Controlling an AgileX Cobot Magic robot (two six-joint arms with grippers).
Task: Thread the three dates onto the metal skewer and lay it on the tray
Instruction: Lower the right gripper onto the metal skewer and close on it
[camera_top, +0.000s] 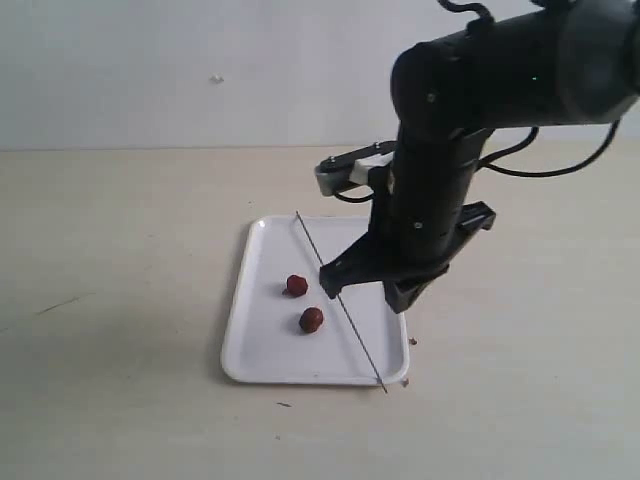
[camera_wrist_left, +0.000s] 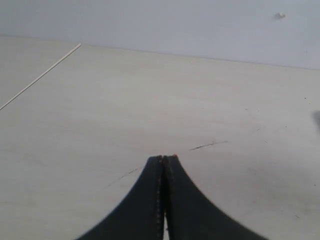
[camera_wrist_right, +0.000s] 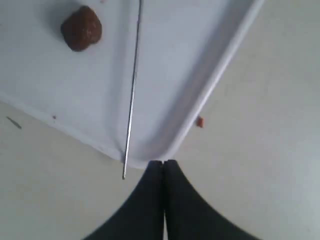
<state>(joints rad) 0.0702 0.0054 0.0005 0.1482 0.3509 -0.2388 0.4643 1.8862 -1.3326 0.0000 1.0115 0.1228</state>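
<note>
I should grab the long, thin skewer (camera_top: 358, 343) near the middle of its body (camera_top: 347, 313) with my right gripper next, because the skewer spans the whole tray from rim to rim.
The white tray (camera_top: 262, 350) lies mid-table. The thin metal skewer (camera_top: 358, 343) rests diagonally across it, bare, with its near tip past the tray's front right rim. Two dates lie loose on the tray, one (camera_top: 296, 285) behind the other (camera_top: 311, 320). A third date is hidden or out of view. My right gripper (camera_top: 398, 298) hangs shut and empty above the tray's right side. In the right wrist view its tips (camera_wrist_right: 163, 161) sit at the tray (camera_wrist_right: 200, 75) corner, beside the skewer (camera_wrist_right: 132, 90) tip, with one date (camera_wrist_right: 81, 28) farther off. My left gripper (camera_wrist_left: 165, 157) is shut over bare table.
A black cable (camera_top: 540, 170) loops off the right arm. Small crumbs lie on the table by the tray's front right corner (camera_top: 405, 381), one of them orange (camera_wrist_right: 199, 121). A dark scuff (camera_top: 60, 303) marks the table at left. A pale wall stands behind.
</note>
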